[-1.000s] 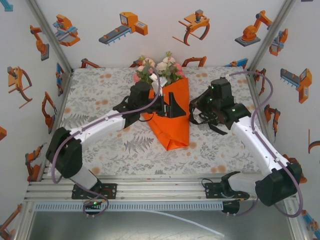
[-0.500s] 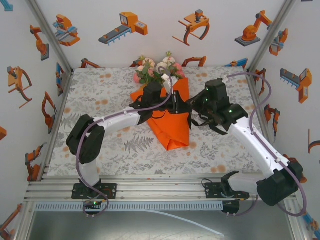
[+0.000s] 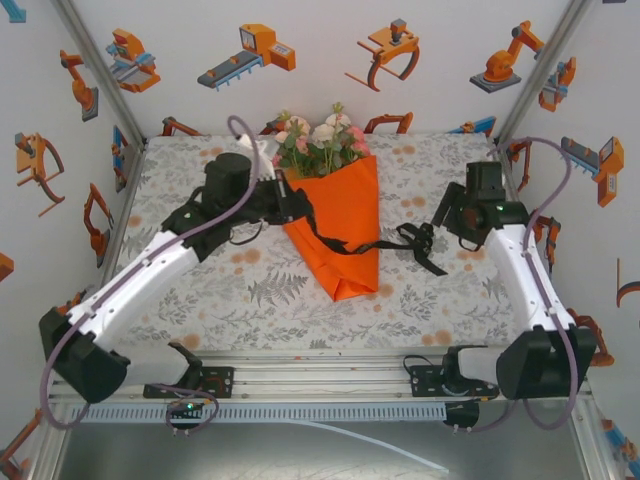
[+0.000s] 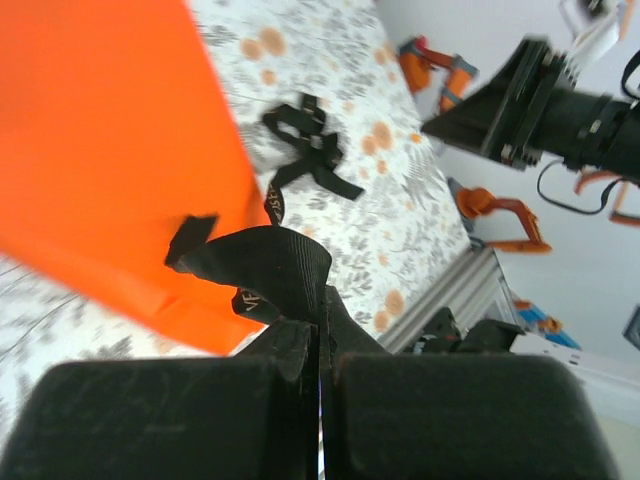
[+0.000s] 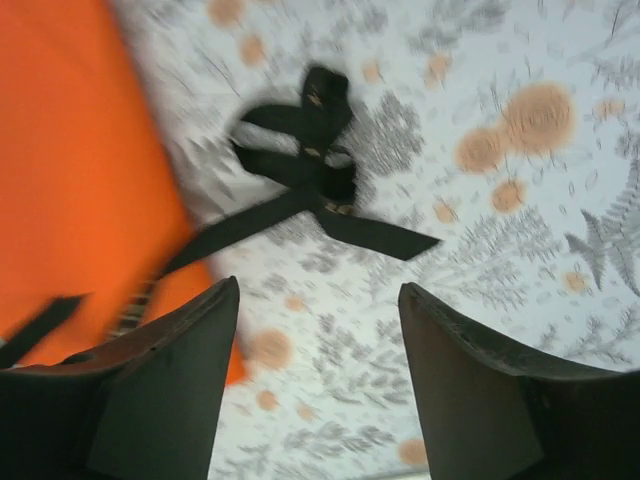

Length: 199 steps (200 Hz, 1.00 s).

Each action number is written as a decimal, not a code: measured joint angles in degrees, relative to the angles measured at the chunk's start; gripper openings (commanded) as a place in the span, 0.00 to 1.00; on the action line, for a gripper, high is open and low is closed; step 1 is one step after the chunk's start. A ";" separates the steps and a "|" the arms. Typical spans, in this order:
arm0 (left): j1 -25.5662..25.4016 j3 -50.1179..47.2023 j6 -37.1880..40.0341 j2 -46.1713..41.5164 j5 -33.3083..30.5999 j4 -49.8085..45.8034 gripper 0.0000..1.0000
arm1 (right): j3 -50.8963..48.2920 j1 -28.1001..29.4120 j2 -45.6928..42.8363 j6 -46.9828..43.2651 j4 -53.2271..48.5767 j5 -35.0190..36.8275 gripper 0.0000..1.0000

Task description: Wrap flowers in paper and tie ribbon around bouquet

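The black ribbon (image 3: 345, 245) has to be stretched straight for tying the bouquet, so the right gripper should next grab it by its loose tangle (image 3: 420, 245), opposite the left gripper's end of the ribbon.
The bouquet lies in the middle of the table: pink and white flowers (image 3: 320, 140) sprout from the far end of a cone of orange paper (image 3: 345, 265). A black ribbon (image 3: 345, 245) crosses the cone from its left edge to a loose tangle (image 3: 420, 245) on the cloth at the right. My left gripper (image 3: 297, 207) is at the cone's left edge, shut on one end of the ribbon (image 4: 270, 265), which bulges out just past the left gripper (image 4: 322, 345). The right gripper (image 3: 447, 217) hangs open above the tangle (image 5: 310, 165), nothing between the right gripper's (image 5: 318, 300) fingers.
The table wears a grey leaf-print cloth (image 3: 220, 290). White walls with orange robot pictures close in the left, back and right. The aluminium rail (image 3: 320, 375) with both arm bases runs along the near edge. The right arm (image 4: 560, 100) looms beyond the tangle in the left wrist view.
The left gripper shut on the ribbon and pulled back to the left with it. The right gripper opened, let the ribbon drop and drew off to the right.
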 measured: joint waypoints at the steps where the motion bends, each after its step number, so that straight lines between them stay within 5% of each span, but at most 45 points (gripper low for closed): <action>1: 0.09 -0.07 -0.02 -0.15 -0.15 -0.22 0.00 | -0.11 0.00 0.24 -0.22 -0.04 -0.11 0.57; 69: 4.07 -2.32 -2.27 -2.51 -9.51 -13.68 0.00 | -5.16 2.86 15.74 -14.12 2.27 -9.70 0.62; 105: 6.16 -2.36 -4.22 -2.49 -9.75 -15.08 0.00 | -5.11 7.10 21.44 -13.66 3.82 -9.73 0.55; 182: 6.32 -2.43 -5.09 -2.08 -9.70 -15.08 0.00 | -5.33 7.78 25.70 -13.44 8.90 -7.37 0.59; 199: 6.62 -2.43 -5.01 -2.08 -9.57 -15.08 0.00 | -3.08 7.87 27.54 -13.46 9.05 -6.78 0.51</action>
